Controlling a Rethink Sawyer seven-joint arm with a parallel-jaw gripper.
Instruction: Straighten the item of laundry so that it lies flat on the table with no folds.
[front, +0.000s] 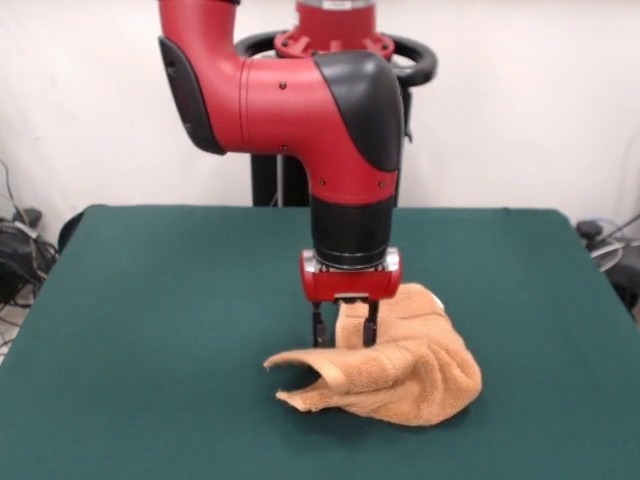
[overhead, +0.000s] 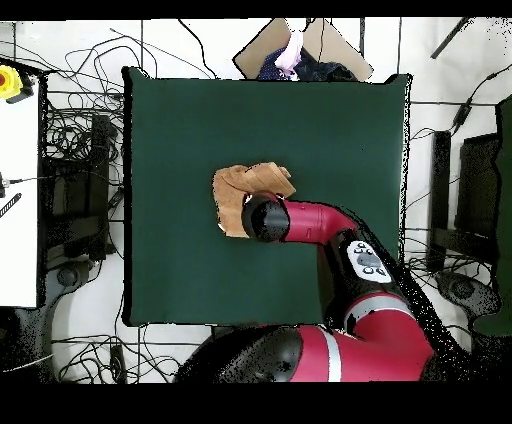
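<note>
The robot's gripper will start straightening the laundry next, so it will take hold of the orange-tan towel (front: 400, 375) by its raised fold of cloth (front: 350, 325).
The orange-tan towel (front: 400, 375) lies crumpled in a heap right of the middle of the dark green table (front: 150, 300), with one edge curled up at its left. My gripper (front: 344, 335) points straight down on the heap's top. Its two fingers stand apart, open, with a fold of towel between them and their tips at the cloth. In the overhead view the towel (overhead: 240, 190) is bunched near the middle of the table (overhead: 180, 130). The arm's black wrist (overhead: 265, 218) covers the towel's near part and hides the gripper.
The table's edges are far from the towel on all sides. Cables and equipment (overhead: 75, 190) lie on the floor around the table. A cardboard sheet with dark cloth (overhead: 300, 55) sits past the far edge in the overhead view.
</note>
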